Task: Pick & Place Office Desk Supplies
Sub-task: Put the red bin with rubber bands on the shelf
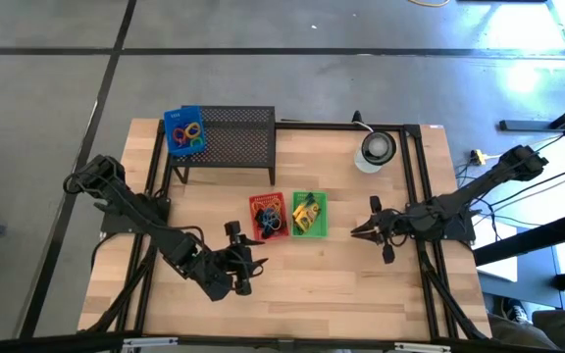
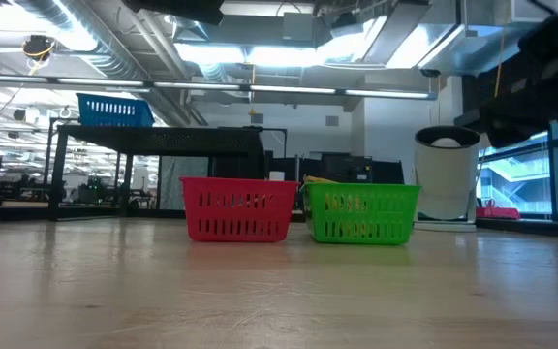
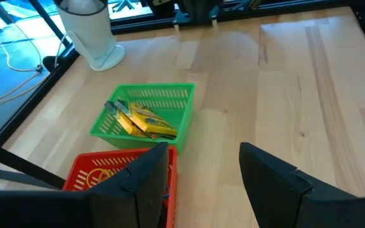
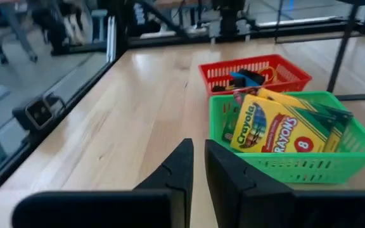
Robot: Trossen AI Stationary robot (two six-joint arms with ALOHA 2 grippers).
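Note:
The open body of the red basket spreads wider than the left gripper's fingers, so the left gripper needs to grab the basket by the thin rim of its side point(image 1: 272, 237) point(image 3: 172, 166) next.
A red basket point(image 1: 268, 216) and a green basket point(image 1: 309, 214) stand side by side on their bottoms at the table's middle. Yellow-green crayon boxes point(image 4: 277, 126) lie tilted in the green basket point(image 4: 296, 158). Rubber bands point(image 3: 106, 166) lie in the red basket point(image 3: 87, 174). A blue basket point(image 1: 185, 130) with coloured rubber bands sits on the black mesh rack point(image 1: 226, 137). My left gripper point(image 3: 204, 149) hangs open, near and left of the red basket, with nothing between its fingers. My right gripper point(image 4: 198, 144) is slightly open and empty, just right of the green basket.
A round white-and-dark bin point(image 1: 376, 149) stands at the far right of the table, with a cable beside it. Bare wood lies along the near edge point(image 1: 302, 294) and between the baskets and the rack. A black frame rail point(image 1: 422, 186) runs along the table's right side.

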